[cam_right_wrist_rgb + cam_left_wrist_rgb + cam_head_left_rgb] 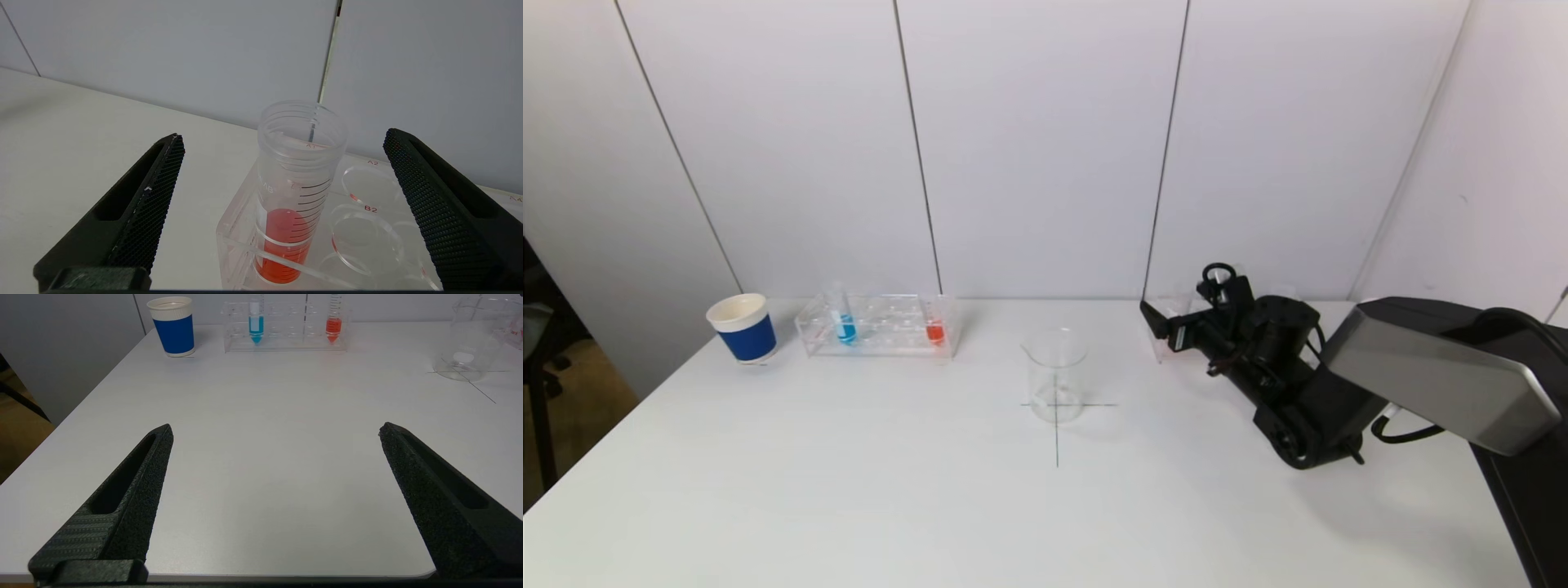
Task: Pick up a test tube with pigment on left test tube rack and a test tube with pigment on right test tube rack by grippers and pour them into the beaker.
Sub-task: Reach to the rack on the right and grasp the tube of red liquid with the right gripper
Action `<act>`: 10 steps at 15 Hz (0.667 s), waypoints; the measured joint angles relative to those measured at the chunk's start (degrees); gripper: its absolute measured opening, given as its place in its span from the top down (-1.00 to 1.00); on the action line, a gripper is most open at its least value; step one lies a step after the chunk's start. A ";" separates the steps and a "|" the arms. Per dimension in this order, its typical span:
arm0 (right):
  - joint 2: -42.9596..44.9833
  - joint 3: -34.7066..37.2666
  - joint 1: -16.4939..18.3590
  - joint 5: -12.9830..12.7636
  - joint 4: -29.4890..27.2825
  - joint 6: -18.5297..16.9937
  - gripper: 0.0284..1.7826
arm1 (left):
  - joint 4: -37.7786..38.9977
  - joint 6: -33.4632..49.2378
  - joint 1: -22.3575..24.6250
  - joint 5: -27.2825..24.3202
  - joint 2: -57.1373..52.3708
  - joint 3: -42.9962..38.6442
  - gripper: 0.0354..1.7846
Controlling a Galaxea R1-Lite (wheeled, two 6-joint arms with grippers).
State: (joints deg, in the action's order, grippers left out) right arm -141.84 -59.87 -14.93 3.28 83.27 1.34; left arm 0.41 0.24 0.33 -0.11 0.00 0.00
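My right gripper grabs the test tube by the bare upper part below its rim (298,171) next, since the rack (289,255) surrounds the tube's lower half.
The left rack (878,328) holds a tube with blue pigment (845,325) and a tube with red pigment (935,328); both also show in the left wrist view, the blue one (256,324) and the red one (333,326). The empty glass beaker (1056,376) stands mid-table on a cross mark. My right gripper (1166,325) is open at the right rack (1164,351). In the right wrist view its fingers (284,141) stand wide on either side of a tube with red pigment (300,183), not touching it; the tube stands upright in the rack's corner hole. My left gripper (276,430) is open and empty, high over the table's near left part.
A blue paper cup with a white rim (743,327) stands left of the left rack. The right rack's other holes (367,228) are empty. The wall runs close behind both racks. The table's left edge (81,400) is near the left gripper.
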 joint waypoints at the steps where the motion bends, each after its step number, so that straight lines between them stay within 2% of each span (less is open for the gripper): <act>1: -0.13 -0.16 0.00 0.00 0.00 -0.02 -0.99 | 0.00 0.00 0.00 0.01 0.00 0.00 -0.98; 10: -0.45 -0.33 0.05 -0.06 0.10 -0.02 -0.99 | 0.00 0.00 0.00 0.00 0.00 0.00 -0.98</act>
State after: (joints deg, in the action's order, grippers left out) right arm -142.29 -60.20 -14.88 3.22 83.37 1.32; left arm 0.41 0.24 0.33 -0.11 0.00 0.00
